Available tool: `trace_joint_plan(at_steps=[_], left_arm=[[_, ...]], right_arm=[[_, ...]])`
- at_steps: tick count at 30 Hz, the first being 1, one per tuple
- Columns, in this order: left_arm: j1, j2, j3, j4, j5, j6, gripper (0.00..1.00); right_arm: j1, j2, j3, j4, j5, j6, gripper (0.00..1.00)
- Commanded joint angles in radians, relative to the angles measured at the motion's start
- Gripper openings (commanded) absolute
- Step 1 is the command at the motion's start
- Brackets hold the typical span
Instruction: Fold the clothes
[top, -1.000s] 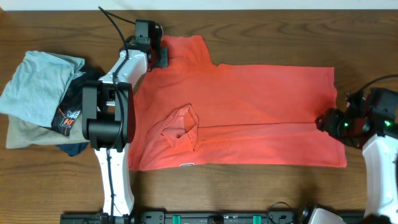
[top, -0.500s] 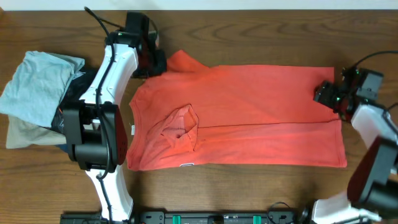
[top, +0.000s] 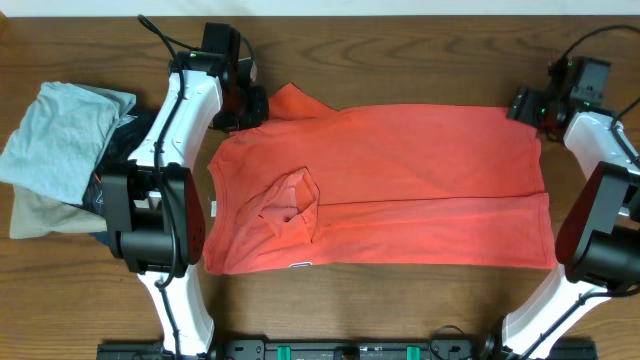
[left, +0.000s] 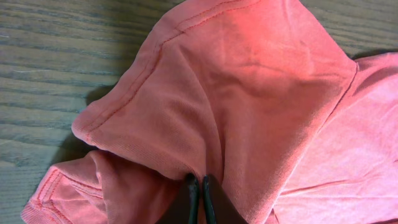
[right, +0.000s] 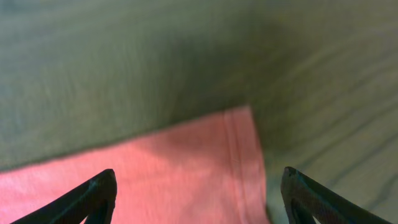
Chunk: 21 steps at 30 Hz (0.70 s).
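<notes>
My fingers are on either side of the flat corner of the T-shirt but above it. My right gripper isn't ready to close yet and needs to go lower first, then close on the corner (right: 231, 134).
The red-orange T-shirt (top: 390, 180) lies spread on the wooden table, its lower half folded up along a crease, with a bunched patch left of middle. My left gripper (top: 258, 100) is shut on the far-left sleeve (left: 236, 93), the cloth pinched between its fingers (left: 199, 186). My right gripper (top: 522, 104) is open over the shirt's far-right corner (right: 205, 162), its fingers wide on either side of the hem and holding nothing. The white lettering does not show.
A pile of folded garments (top: 60, 150), light blue-grey on top with tan, black and navy below, sits at the left edge. Bare wood (top: 400, 300) runs in front of the shirt. The arm bases stand at the front edge.
My right gripper has moved from the shirt's right edge up to its far-right corner. My left gripper has risen with the sleeve.
</notes>
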Motion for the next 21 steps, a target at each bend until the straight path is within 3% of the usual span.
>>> trace_joint_plan(at_steps=[1, 14, 21], left_arm=[[-0.002, 0.006, -0.011, -0.002, 0.005, -0.013, 0.06], [-0.002, 0.013, -0.022, -0.002, 0.005, -0.013, 0.06], [-0.002, 0.013, -0.022, 0.001, 0.005, -0.013, 0.06]], right_arm=[[0.011, 0.050, 0.017, 0.016, 0.060, -0.019, 0.82], [0.019, 0.172, 0.017, 0.078, 0.073, -0.019, 0.81], [0.020, 0.174, 0.017, 0.096, 0.072, -0.009, 0.48]])
